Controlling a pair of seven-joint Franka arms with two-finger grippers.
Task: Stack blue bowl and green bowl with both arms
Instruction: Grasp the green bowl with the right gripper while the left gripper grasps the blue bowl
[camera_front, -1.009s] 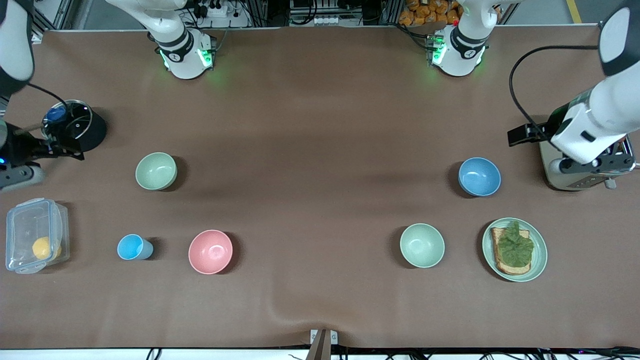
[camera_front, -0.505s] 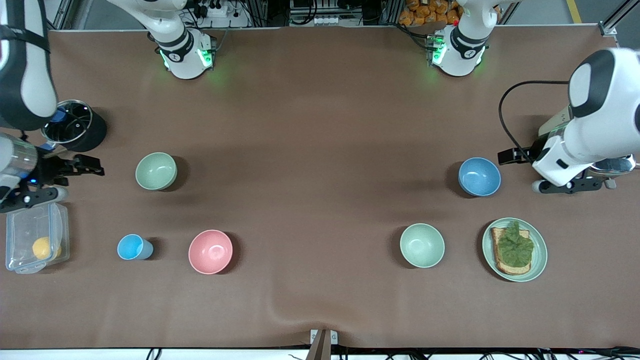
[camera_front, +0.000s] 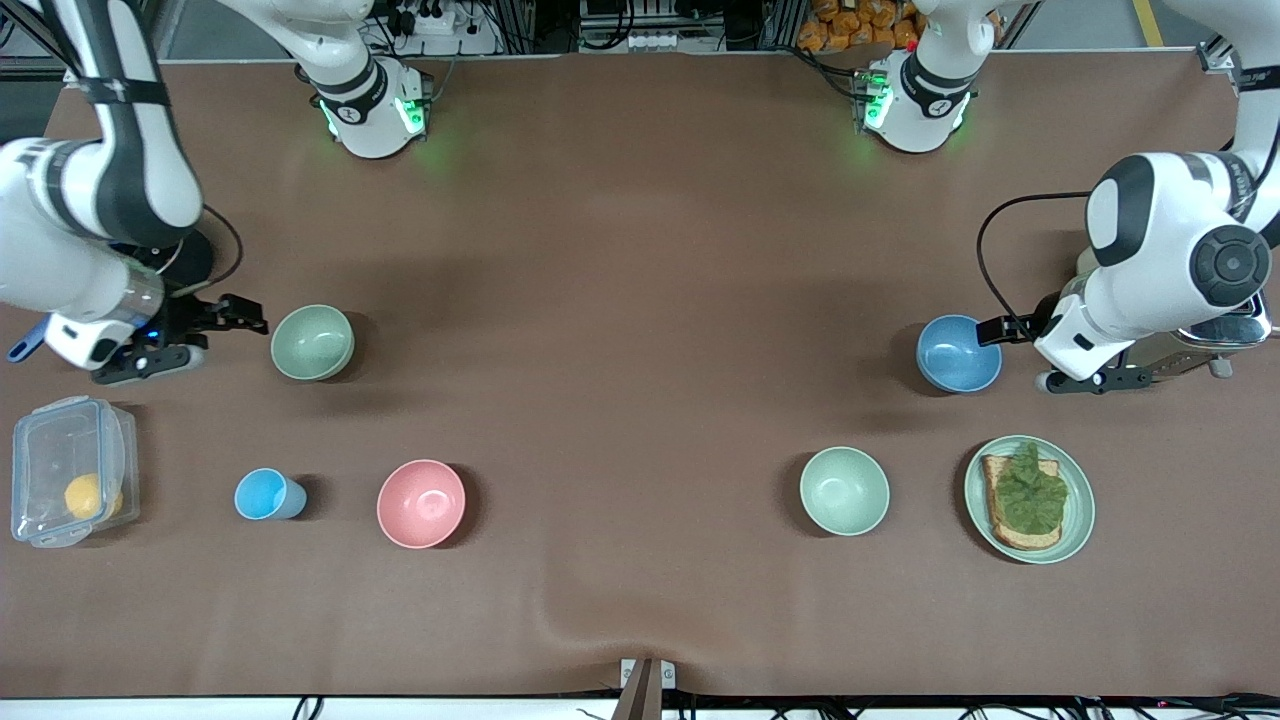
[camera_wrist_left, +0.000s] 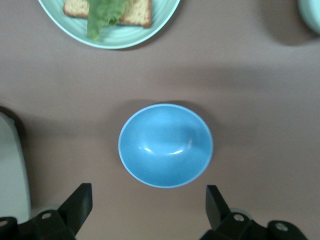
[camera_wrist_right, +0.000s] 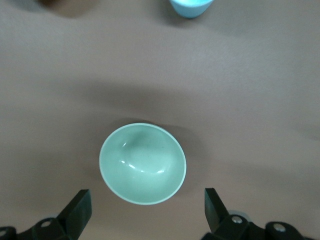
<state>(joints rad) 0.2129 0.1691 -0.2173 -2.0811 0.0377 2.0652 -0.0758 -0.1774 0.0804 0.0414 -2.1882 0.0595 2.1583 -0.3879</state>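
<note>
Next, my right gripper takes the green bowl by its rim (camera_front: 281, 325) and lifts it to stack it with the blue bowl (camera_front: 958, 352).
The blue bowl (camera_front: 958, 352) stands upright and empty toward the left arm's end of the table; it also shows in the left wrist view (camera_wrist_left: 165, 145). My left gripper (camera_front: 1093, 380) is open and empty over the table between that bowl and the toaster, its fingers (camera_wrist_left: 76, 205) short of the bowl. The green bowl (camera_front: 312, 342) stands upright toward the right arm's end and also shows in the right wrist view (camera_wrist_right: 142, 163). My right gripper (camera_front: 148, 362) is open and empty over the table beside it, its fingers (camera_wrist_right: 76, 209) short of the bowl.
A paler mint bowl (camera_front: 844, 490) and a green plate with toast (camera_front: 1075, 520) lie nearer the front camera than the blue bowl. A pink bowl (camera_front: 421, 503), a light-blue cup (camera_front: 265, 494) and a clear box (camera_front: 70, 470) lie nearer than the green bowl. A toaster (camera_front: 1215, 340) stands by the left arm.
Both arms have swung inward. The right gripper moved from the black pot to beside the green bowl. The left gripper moved from over the toaster to beside the blue bowl.
</note>
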